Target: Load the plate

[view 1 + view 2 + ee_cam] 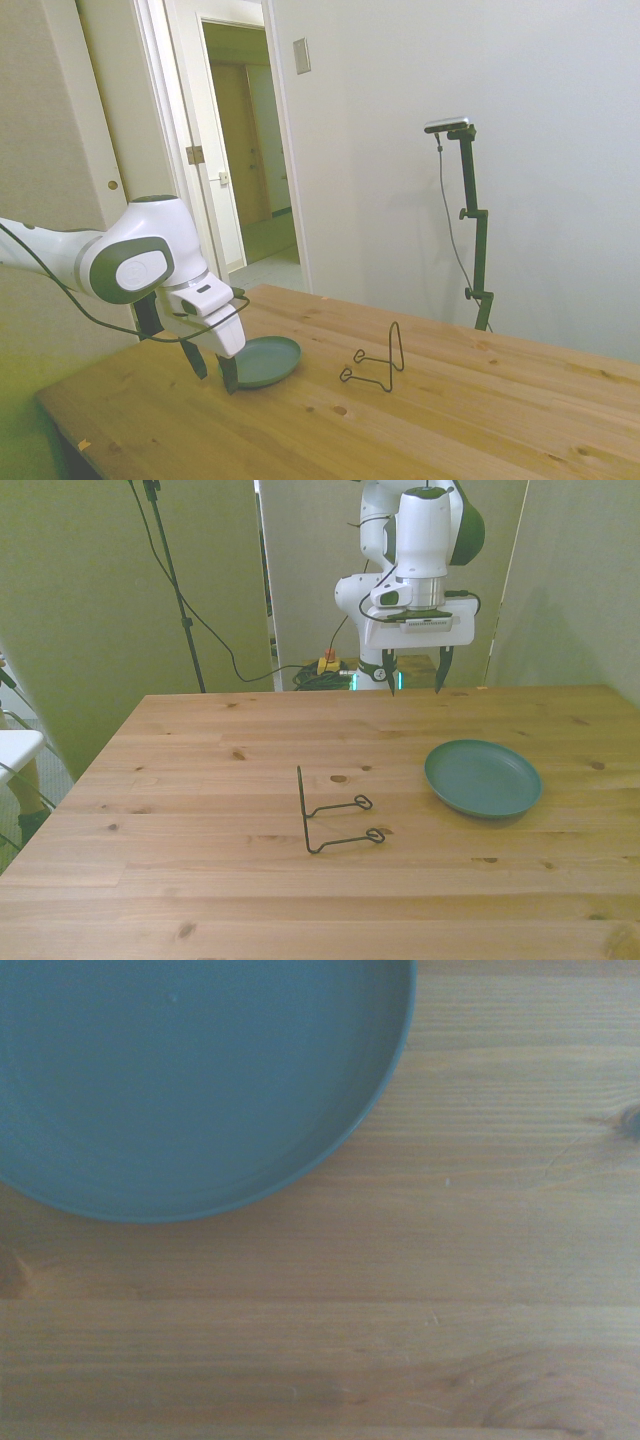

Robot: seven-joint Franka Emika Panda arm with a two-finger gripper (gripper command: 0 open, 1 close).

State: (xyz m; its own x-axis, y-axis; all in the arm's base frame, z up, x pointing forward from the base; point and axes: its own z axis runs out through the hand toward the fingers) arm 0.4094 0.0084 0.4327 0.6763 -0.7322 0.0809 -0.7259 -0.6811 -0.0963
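The grey-green plate needs to go into the wire stand, so my gripper will grab the plate by its rim (483, 743) next.
The grey-green plate (483, 777) lies flat and empty on the wooden table (200, 880), at the front view's right. It shows in the side view (266, 360) and fills much of the wrist view (190, 1080). My gripper (414, 683) hangs open above the table, behind the plate toward the far edge, with nothing between its fingers. In the side view the gripper (212, 370) is just left of the plate's rim, fingertips (229, 378) well above the table surface.
A thin black wire stand (328, 815) sits on the table near its middle, to the front view's left of the plate, also in the side view (378, 362). A white object (15, 750) pokes in at the front view's left edge.
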